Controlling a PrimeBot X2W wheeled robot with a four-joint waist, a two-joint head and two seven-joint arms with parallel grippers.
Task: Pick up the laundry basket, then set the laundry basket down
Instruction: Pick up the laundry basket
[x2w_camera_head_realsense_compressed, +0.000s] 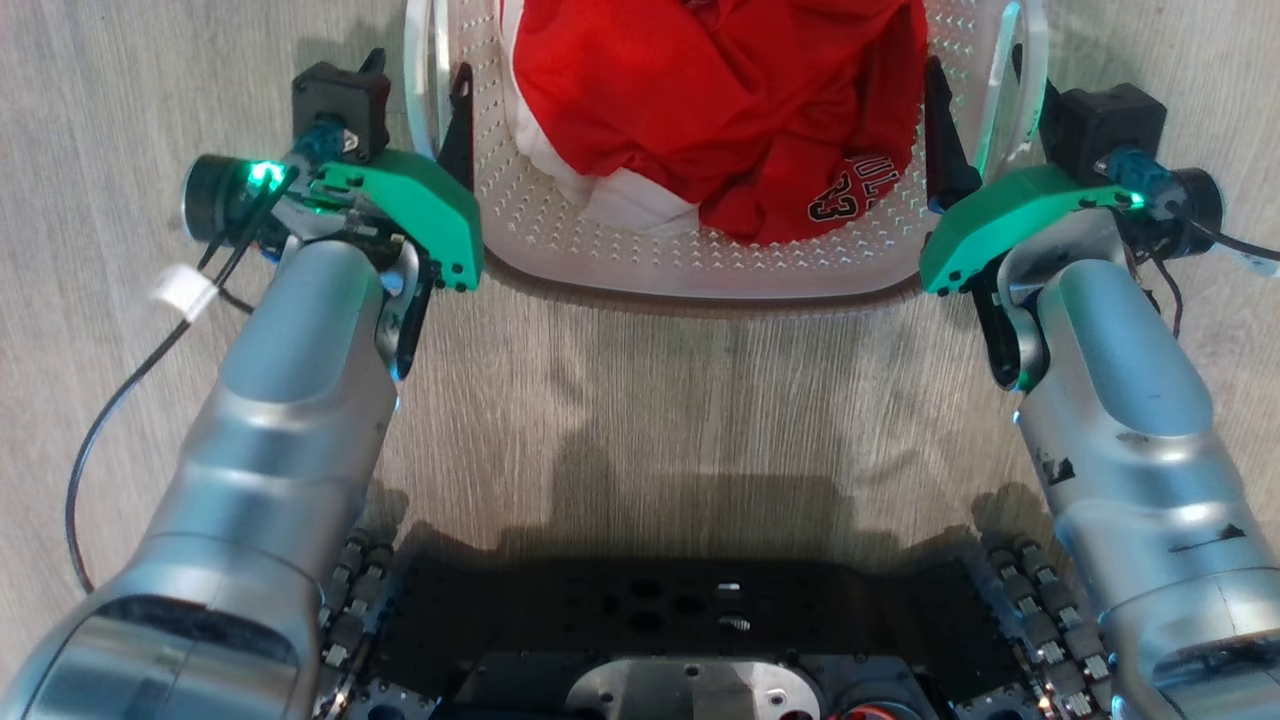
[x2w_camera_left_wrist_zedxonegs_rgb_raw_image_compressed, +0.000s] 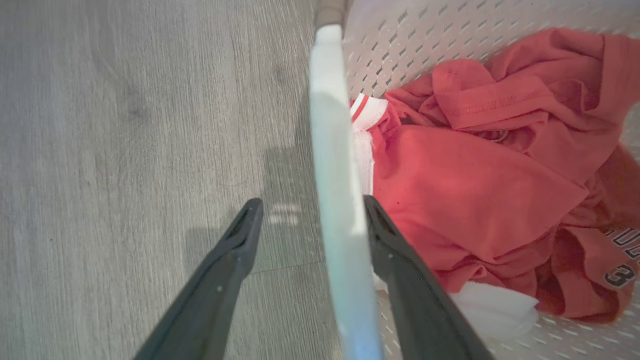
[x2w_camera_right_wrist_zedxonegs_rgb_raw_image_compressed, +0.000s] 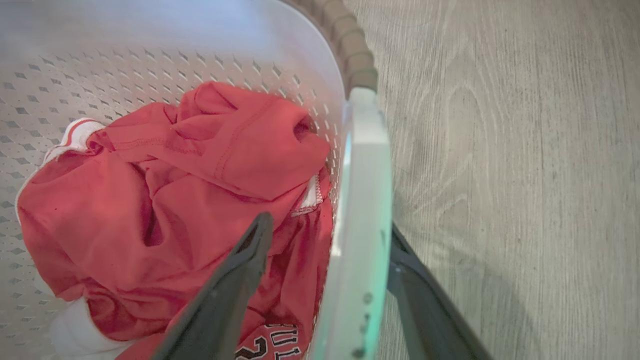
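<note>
My right gripper is to grip the basket (x2w_camera_head_realsense_compressed: 696, 270) by its white side handle (x2w_camera_head_realsense_compressed: 1010, 96) next, so that it can pick up the laundry basket.
The laundry basket (x2w_camera_head_realsense_compressed: 600, 250) is white and perforated, at the top centre of the head view, with a red garment (x2w_camera_head_realsense_compressed: 720, 100) with white trim inside. My left gripper (x2w_camera_head_realsense_compressed: 420, 90) is open and straddles the basket's left white handle (x2w_camera_left_wrist_zedxonegs_rgb_raw_image_compressed: 332, 150): the inner finger touches it, the outer finger stands apart over the floor. My right gripper (x2w_camera_head_realsense_compressed: 985, 100) is open astride the right handle (x2w_camera_right_wrist_zedxonegs_rgb_raw_image_compressed: 365, 200), one finger inside over the garment (x2w_camera_right_wrist_zedxonegs_rgb_raw_image_compressed: 175, 200), the other outside against the handle. The brown rim (x2w_camera_right_wrist_zedxonegs_rgb_raw_image_compressed: 350, 50) runs on beyond the handle. A thin shadow lies under the basket's near edge.
Grey wood-look floor (x2w_camera_head_realsense_compressed: 650, 420) surrounds the basket on all sides. My black wheeled base (x2w_camera_head_realsense_compressed: 690, 620) sits at the bottom of the head view. A black cable with a white tag (x2w_camera_head_realsense_compressed: 183, 290) hangs beside my left forearm.
</note>
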